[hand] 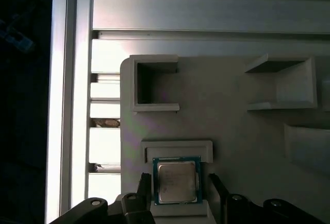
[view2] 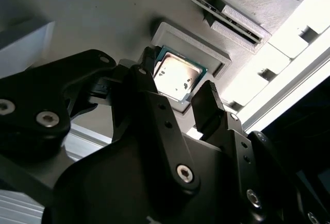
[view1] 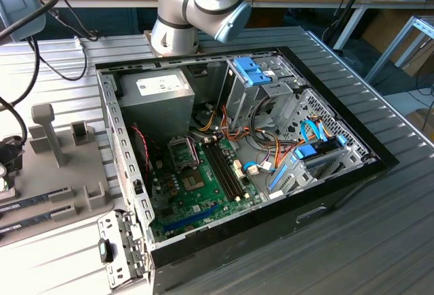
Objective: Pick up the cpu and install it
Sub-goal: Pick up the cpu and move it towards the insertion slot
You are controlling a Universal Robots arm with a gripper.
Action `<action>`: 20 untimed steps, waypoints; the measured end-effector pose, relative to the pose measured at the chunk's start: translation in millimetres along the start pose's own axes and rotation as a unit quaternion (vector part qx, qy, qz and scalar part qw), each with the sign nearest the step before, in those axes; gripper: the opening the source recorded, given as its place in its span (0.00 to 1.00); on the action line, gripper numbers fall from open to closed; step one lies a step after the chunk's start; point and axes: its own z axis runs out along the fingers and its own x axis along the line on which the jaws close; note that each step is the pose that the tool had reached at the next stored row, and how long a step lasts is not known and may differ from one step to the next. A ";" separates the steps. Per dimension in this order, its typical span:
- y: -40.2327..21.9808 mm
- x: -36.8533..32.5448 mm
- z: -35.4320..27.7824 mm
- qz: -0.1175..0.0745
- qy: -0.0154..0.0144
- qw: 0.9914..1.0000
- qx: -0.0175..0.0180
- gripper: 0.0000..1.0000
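Observation:
My gripper should grab the cpu (hand: 177, 181) by its open side edges next, because raised sides of the holder are along two of the cpu's edges.
The cpu (hand: 177, 181), a small square chip with a silver top and a green rim, lies flat in a raised pocket (hand: 177, 149) of a pale grey fixture plate (hand: 232, 131). In both wrist views my gripper (hand: 179, 183) stands open, one black finger on each side of the chip. The second wrist view shows the cpu (view2: 178, 74) between the fingers (view2: 206, 105), with the gripper (view2: 178, 84) close over it and small gaps on both sides. In the exterior view the motherboard (view1: 196, 186) with its silver socket frame (view1: 183, 152) lies inside the open computer case (view1: 325, 193).
The fixture plate carries other raised pockets (hand: 154, 82) and slots (hand: 289, 82). It rests on a ribbed aluminium table (hand: 206, 13) whose edge (hand: 64, 105) drops into darkness. The arm's base (view1: 176, 30) stands behind the case. Drive bays (view1: 258, 78) and cables (view1: 264, 146) crowd the case.

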 end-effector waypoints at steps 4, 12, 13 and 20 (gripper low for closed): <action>0.7 0.1 2.5 -0.002 0.000 1.000 0.000 0.56; 1.2 0.1 5.2 -0.009 0.000 1.000 0.000 0.56; 1.4 0.1 5.2 -0.010 0.000 1.000 0.000 0.56; 1.6 0.1 5.2 -0.010 0.000 1.000 0.000 0.54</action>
